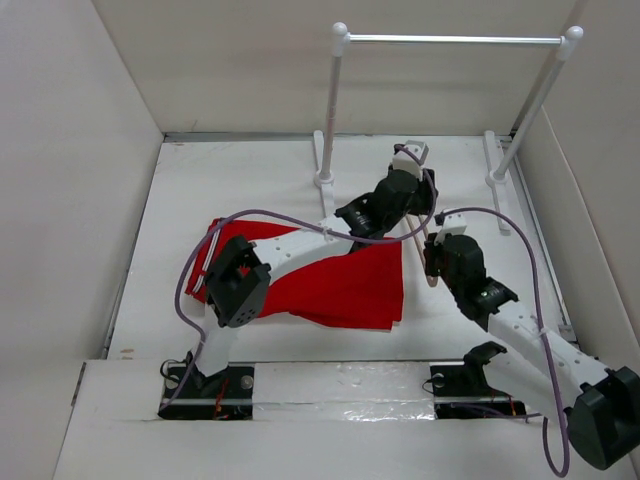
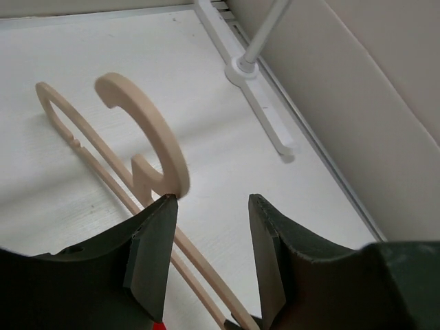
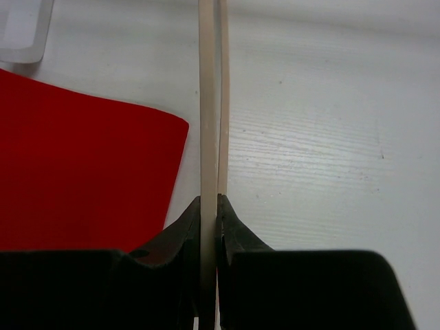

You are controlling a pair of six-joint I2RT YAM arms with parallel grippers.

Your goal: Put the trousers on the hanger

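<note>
The hanger's long bars should stay free to place the trousers on, so my left gripper should grab the hanger by its curved hook.
The red trousers lie flat on the white table, partly under my left arm. Their corner shows in the right wrist view. The thin beige hanger lies just right of the trousers. My right gripper is shut on one of its thin bars, with the pinch at the fingertips. My left gripper is open over the hanger's hook end. In the left wrist view the hook curves just beyond the left fingertip, and a bar runs between the open jaws.
A white rail stand with two posts stands at the back. Its right foot lies close to my left gripper, by the right wall. Cardboard walls close in the table on the left, back and right.
</note>
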